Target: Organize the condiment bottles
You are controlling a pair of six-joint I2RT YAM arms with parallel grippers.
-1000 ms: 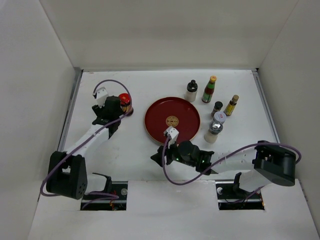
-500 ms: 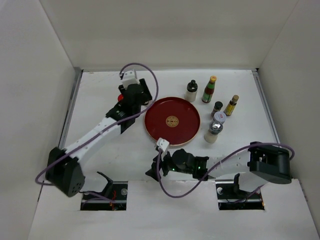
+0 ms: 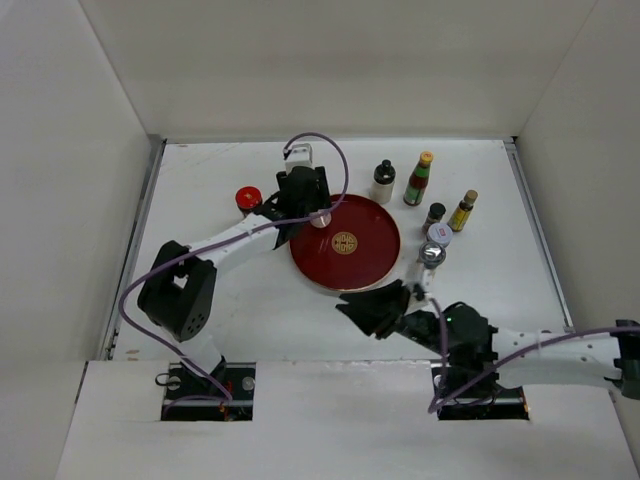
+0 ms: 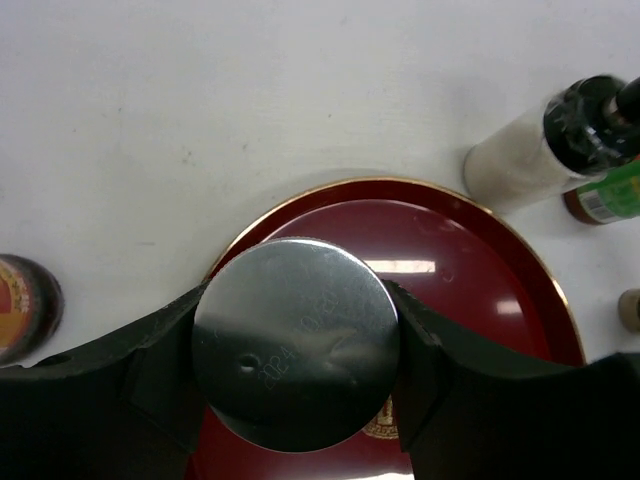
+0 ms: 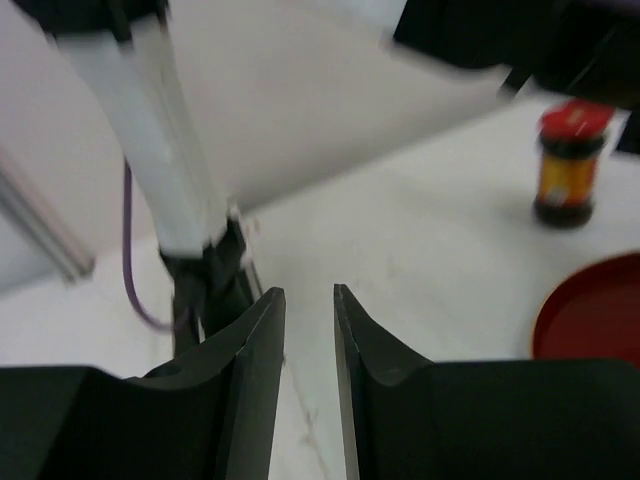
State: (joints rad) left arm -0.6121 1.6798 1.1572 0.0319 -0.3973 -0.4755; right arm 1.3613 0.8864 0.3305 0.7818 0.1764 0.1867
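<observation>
My left gripper holds the silver-capped jar above the tray's bottom, so I should move the jar about 5 cm outward and about 3 cm to the right, near the tray's far rim, before I let go.
My left gripper [image 3: 316, 215] is shut on a silver-capped jar [image 4: 296, 340] and holds it over the left part of the bottom of the round dark-red tray [image 3: 370, 262]. Its fingers press both sides of the cap. A red-capped jar [image 3: 248, 198] stands on the table left of the tray. Several bottles stand right of the tray: a black-capped white one [image 3: 384, 180], a yellow-capped red one [image 3: 418, 178], a small dark one [image 3: 434, 215], a yellow one [image 3: 462, 210], a grey-capped jar [image 3: 438, 234] and a silver-capped shaker [image 3: 430, 258]. My right gripper [image 3: 365, 305] is nearly shut and empty, below the tray.
White walls close in the table on three sides. The right wrist view shows the red-capped jar [image 5: 568, 165], the tray's edge [image 5: 600, 310] and the left arm [image 5: 160, 150], blurred. The left wrist view shows the white bottle [image 4: 530, 150] beyond the tray.
My left gripper has moved right from beside the red-capped jar to above the tray's back left part, carrying the silver-capped jar. My right arm has pulled back from the tray's near edge toward the right.
</observation>
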